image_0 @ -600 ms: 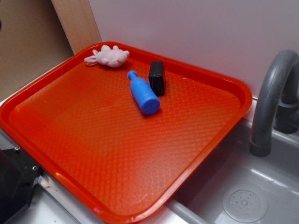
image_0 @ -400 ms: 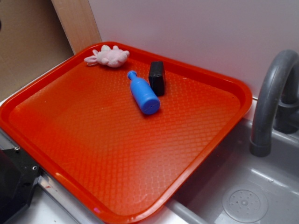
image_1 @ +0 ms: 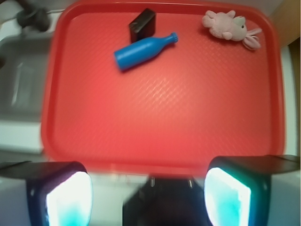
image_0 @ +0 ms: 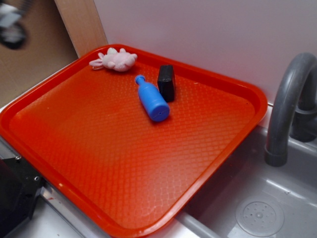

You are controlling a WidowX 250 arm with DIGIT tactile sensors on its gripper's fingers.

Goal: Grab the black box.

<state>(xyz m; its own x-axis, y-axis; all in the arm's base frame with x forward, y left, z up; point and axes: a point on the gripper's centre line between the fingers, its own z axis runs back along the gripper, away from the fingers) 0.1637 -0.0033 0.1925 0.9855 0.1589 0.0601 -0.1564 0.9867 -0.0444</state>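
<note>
Next, my gripper grabs the black box (image_0: 166, 82) by its opposite sides, to pick it off the red tray.
The black box (image_0: 166, 82) is a small matte block standing at the far side of the red tray (image_0: 99, 163), just right of the lying blue bottle (image_0: 152, 99). In the wrist view the black box (image_1: 142, 23) is at the top, far ahead of my gripper (image_1: 148, 188). The gripper's lit fingers (image_1: 68, 197) stand wide apart, open, with nothing between them, above the tray's near edge (image_1: 155, 162). A blurred part of my arm (image_0: 12, 25) shows at the exterior view's top left, far from the box.
A pink plush toy (image_0: 115, 59) lies in the tray's far corner. A grey sink (image_0: 257, 208) with a grey faucet (image_0: 287, 109) is to the tray's right. A white wall stands behind, and a black mount (image_0: 15, 193) sits at the bottom left.
A blurred part of my arm has come into the exterior view at the top left. The box, bottle and plush toy have not moved.
</note>
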